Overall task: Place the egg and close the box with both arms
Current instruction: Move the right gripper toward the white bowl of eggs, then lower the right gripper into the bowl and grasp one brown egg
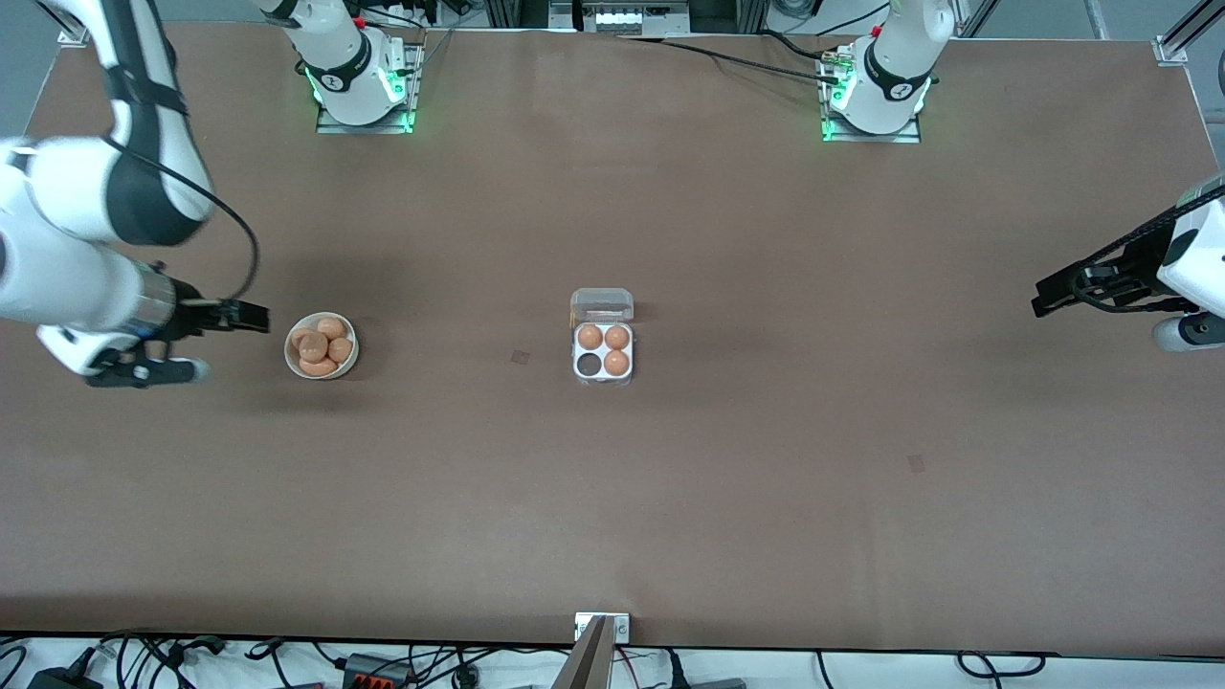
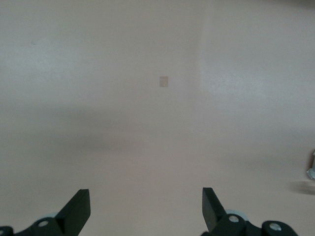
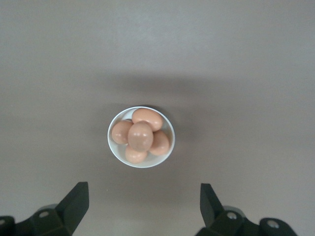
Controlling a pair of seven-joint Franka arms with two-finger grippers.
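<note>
My right gripper needs to fill the empty cell of the clear box, so it should next grab the rounded sides of the top egg in the white bowl.
The clear box sits mid-table with its hinged lid open and standing up. Three brown eggs fill three cells; the cell nearest the front camera toward the right arm's end is empty. A white bowl holds several brown eggs. My right gripper is open and empty over the table beside the bowl, toward the right arm's end. The right wrist view shows the bowl and its eggs ahead of the open right gripper. My left gripper is open and empty over the left arm's end; the left wrist view shows bare table and a bit of the clear box.
The brown table has small dark marks. A metal clamp sits at the table edge nearest the front camera. Both arm bases stand along the edge farthest from that camera.
</note>
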